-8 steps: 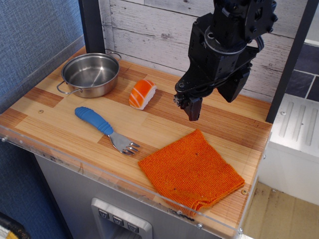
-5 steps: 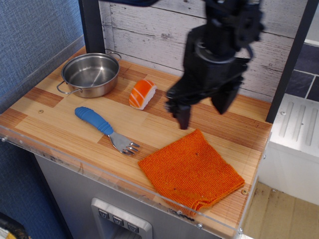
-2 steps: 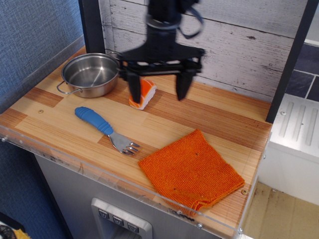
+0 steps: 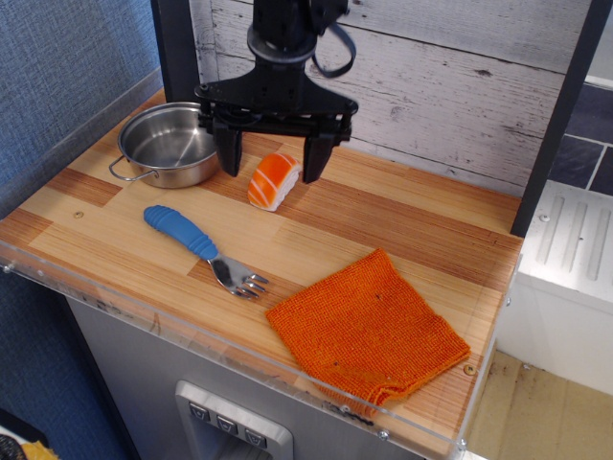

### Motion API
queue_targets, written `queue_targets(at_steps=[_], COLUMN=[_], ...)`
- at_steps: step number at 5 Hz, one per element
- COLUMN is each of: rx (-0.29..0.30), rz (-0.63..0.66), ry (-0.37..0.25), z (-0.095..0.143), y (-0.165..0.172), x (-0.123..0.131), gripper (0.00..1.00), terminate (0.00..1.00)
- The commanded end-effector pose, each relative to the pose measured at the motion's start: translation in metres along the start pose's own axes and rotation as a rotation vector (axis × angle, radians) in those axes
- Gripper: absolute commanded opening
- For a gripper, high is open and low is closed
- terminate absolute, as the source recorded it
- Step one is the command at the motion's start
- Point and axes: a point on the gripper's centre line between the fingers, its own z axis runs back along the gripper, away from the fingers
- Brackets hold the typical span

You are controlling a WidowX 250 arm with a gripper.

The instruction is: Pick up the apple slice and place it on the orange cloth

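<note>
My gripper will grab the sushi [image 4: 273, 181] by its long sides next. Then I will put it down on the orange cloth [image 4: 367, 330].
The sushi [image 4: 273, 181] is a small piece with a glossy orange striped top and a white underside. It lies on the wooden counter right of the steel pot. My gripper [image 4: 271, 163] is open wide, with one finger [image 4: 230, 156] to the left of the sushi and the other [image 4: 315, 159] to its right, the tips just above the counter. The sushi sits between the fingers and neither touches it. The orange cloth [image 4: 367, 330] lies flat at the front right of the counter, with one corner near the front edge.
A steel pot [image 4: 174, 144] stands at the back left, close to the left finger. A fork with a blue handle [image 4: 198, 245] lies in front of the sushi. A dark post [image 4: 175, 48] stands behind the pot. The counter has a clear acrylic front edge [image 4: 230, 356].
The arm swung from above the cloth's far side leftward to the sushi. The gripper stayed open wide and moved across so its fingers straddle the sushi. The sushi, cloth, fork and pot have not moved.
</note>
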Motion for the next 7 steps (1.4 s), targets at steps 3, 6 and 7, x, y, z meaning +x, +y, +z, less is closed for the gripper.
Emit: queue_targets(at_steps=[3,6,7], rx=[-0.047,-0.108,-0.108], rz=[-0.010,-0.042,-0.044], ry=[-0.135,-0.157,-0.132], z=[-0.030,-0.046,-0.054], y=[0.018,0.005,0.002], x=[0.049,0.055,0.052], gripper=[1.00,1.00,1.00], terminate=[0.00,0.00,0.00])
